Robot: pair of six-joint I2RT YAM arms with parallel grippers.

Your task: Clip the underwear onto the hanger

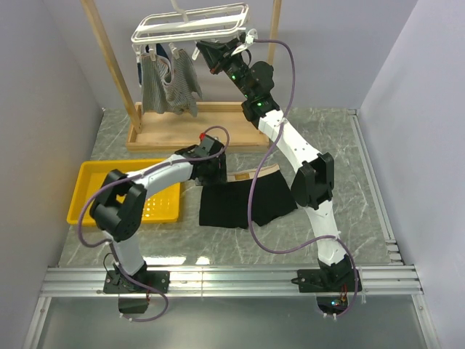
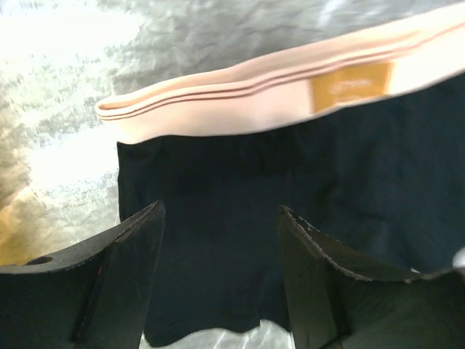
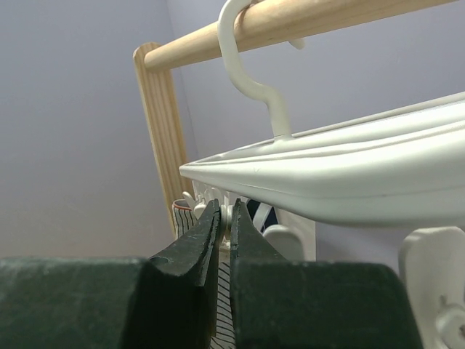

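I will take hold of the underwear's black fabric (image 1: 218, 187) with my left gripper, right next to the beige waistband. The edge of the waistband will then stay free to clip.
The underwear (image 1: 243, 200), black with a beige waistband (image 1: 254, 173), lies flat on the table. My left gripper (image 1: 211, 173) is open just above its left part. In the left wrist view the fingers (image 2: 131, 254) stand wide apart over the black fabric (image 2: 218, 189), with the waistband (image 2: 254, 94) beyond. The white hanger (image 1: 190, 27) hangs from the wooden stand. My right gripper (image 1: 203, 52) is raised under its right end. In the right wrist view (image 3: 226, 211) it is shut on a small white clip (image 3: 227, 195) below the hanger (image 3: 349, 174).
A grey striped garment (image 1: 171, 80) hangs clipped at the hanger's left. The wooden stand has a base board (image 1: 189, 127) and uprights (image 1: 109, 58). A yellow tray (image 1: 91, 182) sits at the left. Grey walls close in the table.
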